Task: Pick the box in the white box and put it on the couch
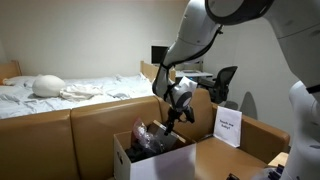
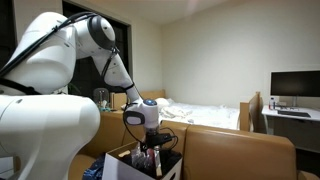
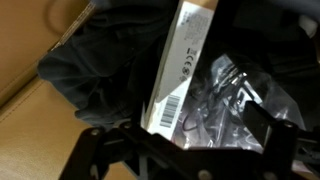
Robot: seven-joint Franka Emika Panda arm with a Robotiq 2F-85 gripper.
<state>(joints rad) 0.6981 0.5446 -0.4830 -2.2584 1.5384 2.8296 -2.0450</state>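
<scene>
The box's barcode end [image 3: 168, 109] lies below my fingers in the wrist view, so it is too early to close. My gripper lowers first, then closes on the barcode end.
The white box [image 1: 170, 165] stands on the couch [image 1: 50, 140] and is full of dark items; it also shows in an exterior view [image 2: 122, 168]. My gripper [image 1: 172, 118] hangs just above its contents in both exterior views [image 2: 150, 150]. In the wrist view the box [image 3: 180, 70] lies tilted on dark fabric, with a whitish side bearing a barcode. My gripper [image 3: 185, 138] is open, its fingers spread wide either side of the box's near end, not touching it.
A crinkled clear plastic bag [image 3: 235, 100] with cables lies beside the box. An upright white card [image 1: 228, 126] stands on the couch next to the white box. A bed [image 1: 70, 92] lies behind the couch. A desk with a monitor [image 2: 295, 85] stands by the wall.
</scene>
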